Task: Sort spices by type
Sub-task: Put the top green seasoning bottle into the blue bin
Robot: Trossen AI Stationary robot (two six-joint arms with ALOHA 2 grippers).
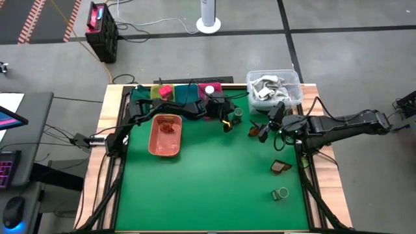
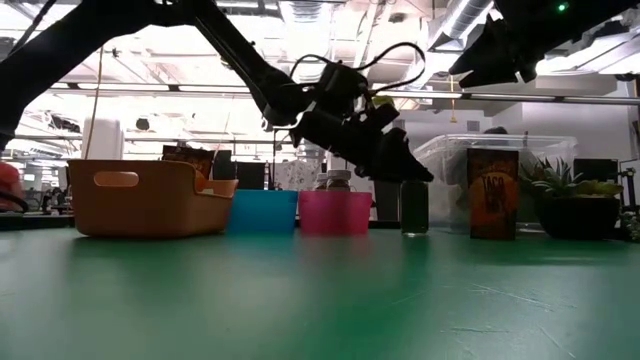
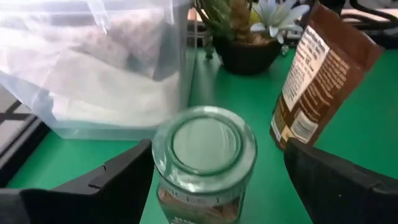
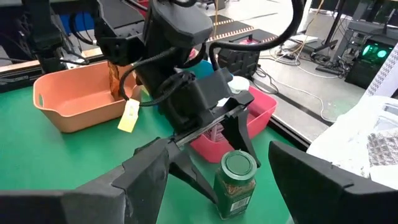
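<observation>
My fingers are on either side of the green jar's lid (image 1: pixel 238 112), so it is now time for my left gripper to close on the green jar.
A clear glass jar (image 3: pixel 204 163) with a green round lid stands upright on the green mat (image 1: pixel 214 175). My left gripper (image 3: pixel 217 152) is open and comes down at a slant from the far left, with one finger on each side of the jar (image 4: pixel 236 183). A brown packet (image 3: pixel 317 74) stands on the mat just right of the jar (image 1: pixel 238 114). My right gripper (image 1: pixel 265 130) hovers open beside this packet (image 1: pixel 255 129) and holds nothing. Another brown packet (image 1: pixel 281 168) and a jar (image 1: pixel 281 194) lie near the right edge. My left gripper has one finger (image 3: pixel 127 177) close beside the jar's lid (image 3: pixel 163 146) and the other finger (image 3: pixel 336 180) well clear of it. Whether the near finger touches the jar, I cannot tell. The jar stands on its base on the mat.
A salmon tray (image 1: pixel 156 144) with a brown packet inside sits left of centre. Yellow, teal (image 2: pixel 262 212) and magenta (image 2: pixel 335 212) trays line the far edge, and the magenta one holds a jar. A clear tub (image 1: pixel 273 88) stands at the far right, and a potted plant (image 2: pixel 575 205) beside it.
</observation>
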